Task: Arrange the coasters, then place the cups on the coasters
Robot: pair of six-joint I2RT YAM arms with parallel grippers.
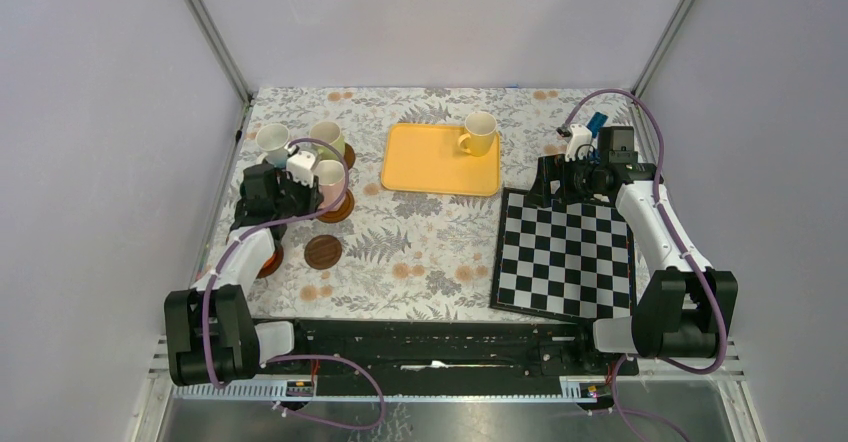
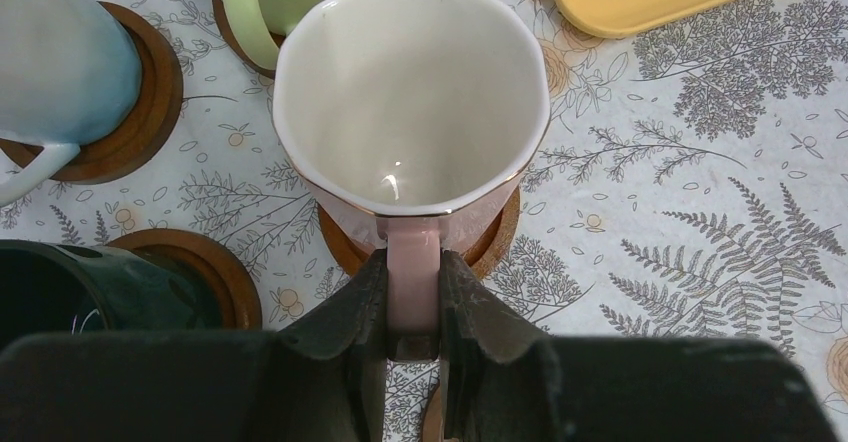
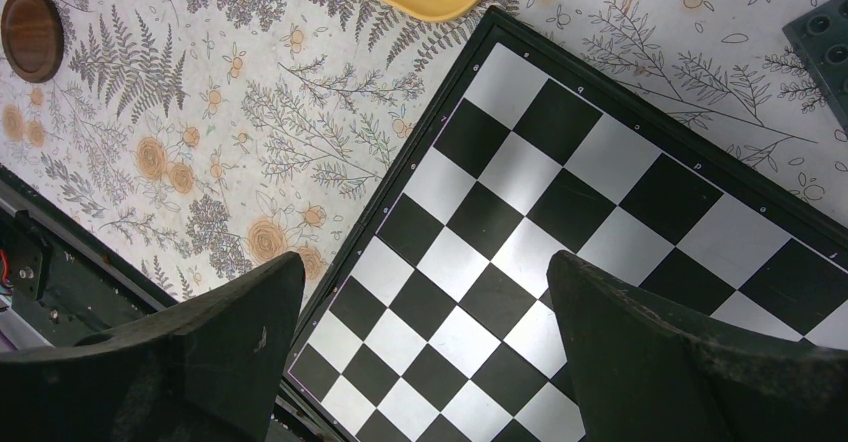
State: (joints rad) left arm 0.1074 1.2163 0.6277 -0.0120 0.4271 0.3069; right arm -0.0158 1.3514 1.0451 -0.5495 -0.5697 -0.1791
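My left gripper should release the pink cup now: it is over the wooden coaster and would end there.
My left gripper [image 2: 413, 297] is shut on the handle of the pink cup [image 2: 410, 92], which is upright over a wooden coaster [image 2: 503, 234]; whether it touches I cannot tell. A pale blue cup [image 2: 60, 62] stands on a coaster [image 2: 150, 112], a light green cup [image 2: 280, 2] on another to the right of it, and a dark green cup [image 2: 80, 292] on a coaster [image 2: 220, 272]. The yellow cup [image 1: 480, 132] stands on the yellow tray [image 1: 440, 162]. One coaster [image 1: 323, 252] lies bare. My right gripper [image 3: 425, 332] hangs open and empty over the chequered board [image 3: 560, 212].
The chequered board [image 1: 565, 252] lies at the right front, its near corner at the table edge. The yellow tray sits at the back middle. A further brown disc [image 1: 268, 262] shows partly under my left arm. Grey walls close in both sides.
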